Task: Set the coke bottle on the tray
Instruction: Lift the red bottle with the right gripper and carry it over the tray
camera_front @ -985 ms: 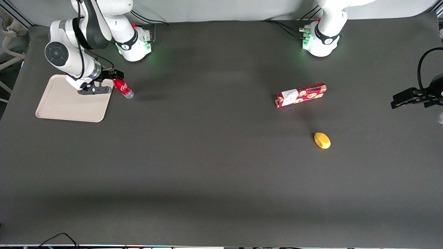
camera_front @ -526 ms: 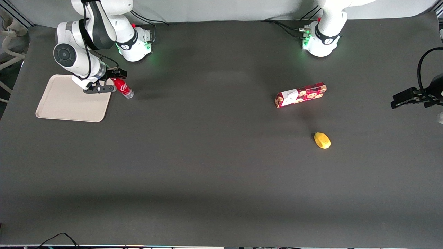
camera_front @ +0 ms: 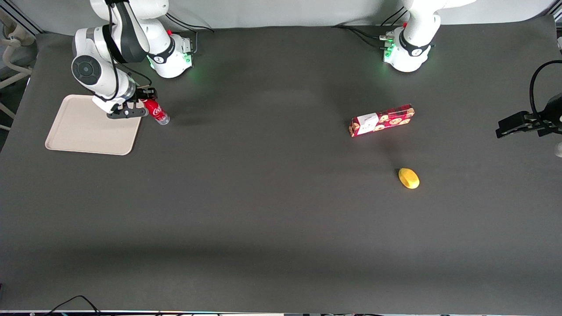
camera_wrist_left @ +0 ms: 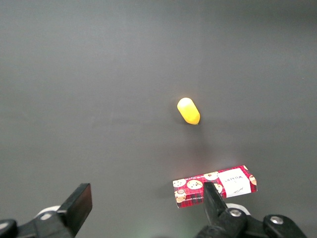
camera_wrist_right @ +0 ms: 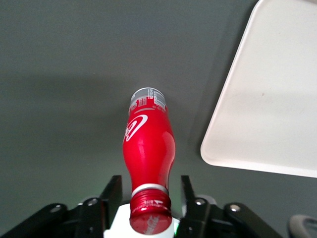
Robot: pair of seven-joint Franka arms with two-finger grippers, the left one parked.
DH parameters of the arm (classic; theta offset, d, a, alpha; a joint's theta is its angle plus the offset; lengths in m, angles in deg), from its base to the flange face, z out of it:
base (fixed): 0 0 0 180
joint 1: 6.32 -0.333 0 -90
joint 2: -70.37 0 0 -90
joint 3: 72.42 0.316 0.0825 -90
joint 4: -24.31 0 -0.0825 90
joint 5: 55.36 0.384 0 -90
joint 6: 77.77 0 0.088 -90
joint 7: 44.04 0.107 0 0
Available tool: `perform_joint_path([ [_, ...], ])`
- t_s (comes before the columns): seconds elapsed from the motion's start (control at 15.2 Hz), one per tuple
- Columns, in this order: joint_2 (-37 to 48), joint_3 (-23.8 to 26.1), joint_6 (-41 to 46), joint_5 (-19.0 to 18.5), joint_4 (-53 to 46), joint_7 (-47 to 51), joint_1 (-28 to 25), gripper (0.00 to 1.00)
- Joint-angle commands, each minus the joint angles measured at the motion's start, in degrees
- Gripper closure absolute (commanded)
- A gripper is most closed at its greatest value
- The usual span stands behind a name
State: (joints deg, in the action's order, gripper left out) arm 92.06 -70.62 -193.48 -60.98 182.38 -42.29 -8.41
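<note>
Next, my right gripper should take hold of the coke bottle by its neck (camera_front: 145,102) to place it on the tray (camera_front: 83,129).
The coke bottle (camera_front: 156,112), red with white script and a red cap, stands on the dark table just beside the tray's edge that faces the parked arm's end. The beige tray (camera_front: 83,129) holds nothing. My right gripper (camera_front: 146,103) is over the bottle's top. In the right wrist view the gripper (camera_wrist_right: 148,187) is open, with one finger on each side of the bottle's (camera_wrist_right: 147,144) neck and cap and a small gap on both sides. The tray's rounded corner (camera_wrist_right: 267,99) lies close beside the bottle.
A red cookie box (camera_front: 382,120) and a yellow lemon-like object (camera_front: 408,178) lie on the table toward the parked arm's end; both also show in the left wrist view, the box (camera_wrist_left: 215,186) and the yellow object (camera_wrist_left: 188,110).
My right arm has shifted from over the tray's edge toward the bottle, bringing the fingers around its top. The bottle has stayed in place.
</note>
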Motion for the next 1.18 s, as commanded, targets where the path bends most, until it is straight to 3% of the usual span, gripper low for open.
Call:
perform_joint_path([
  [0.0,1.69,0.40,-0.30,-0.97,0.83,1.68,-0.20,0.63],
  [0.26,1.60,0.40,-0.31,-0.97,0.75,2.46,-0.20,0.77],
  [0.46,1.51,0.40,-0.13,-0.88,0.40,3.43,-0.20,1.00],
  [0.72,1.16,0.75,3.81,-0.27,-4.25,4.84,-0.28,1.00],
  [1.12,0.37,-0.12,14.71,-0.09,-19.53,5.98,-0.11,1.00],
])
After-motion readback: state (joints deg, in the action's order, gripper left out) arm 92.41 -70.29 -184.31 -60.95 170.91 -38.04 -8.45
